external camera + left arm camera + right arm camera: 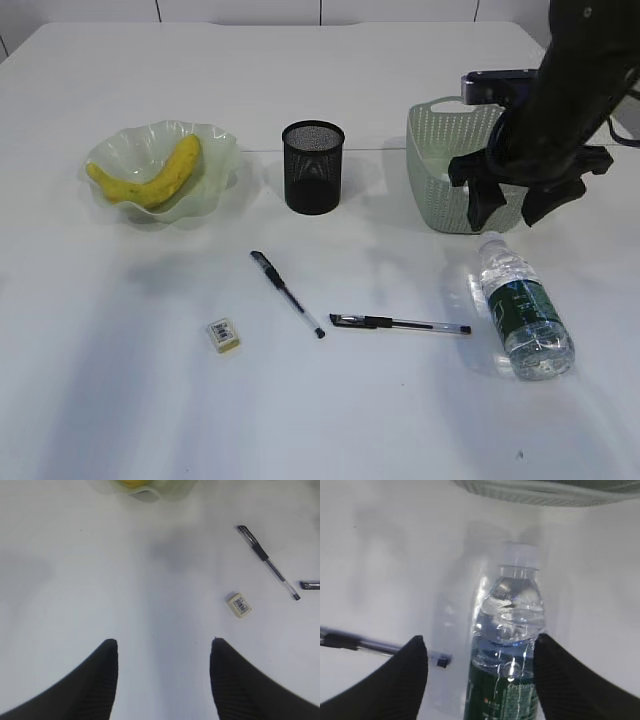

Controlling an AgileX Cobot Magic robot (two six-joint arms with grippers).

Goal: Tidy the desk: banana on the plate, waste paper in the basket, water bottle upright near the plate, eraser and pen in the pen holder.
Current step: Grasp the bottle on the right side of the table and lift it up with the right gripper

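Observation:
The bottle's shoulder point(497, 256) slopes in toward the cap, so next I will grab the water bottle with my right gripper by the wider clear part just above its green label point(514, 298) to stand it upright.
The banana point(150, 175) lies in the pale-green plate point(218, 150) at the left. The black mesh pen holder point(313, 167) stands mid-desk. The sage-green basket point(430, 185) stands to its right. The water bottle point(522, 310) lies on its side in front of the basket, cap toward it. My right gripper point(512, 212) is open above the bottle's cap end. In the right wrist view the bottle point(512, 625) lies between the open fingers point(480, 647), untouched. Two pens point(287, 293) point(400, 323) and the eraser point(223, 335) lie on the desk. My left gripper point(164, 645) is open and empty. No waste paper shows.
The left wrist view shows the eraser point(239, 604), one pen point(267, 562), the second pen's tip point(310, 584) and the plate's edge point(160, 491). The right wrist view shows a pen point(370, 645) left of the bottle and the basket's base point(545, 492) ahead.

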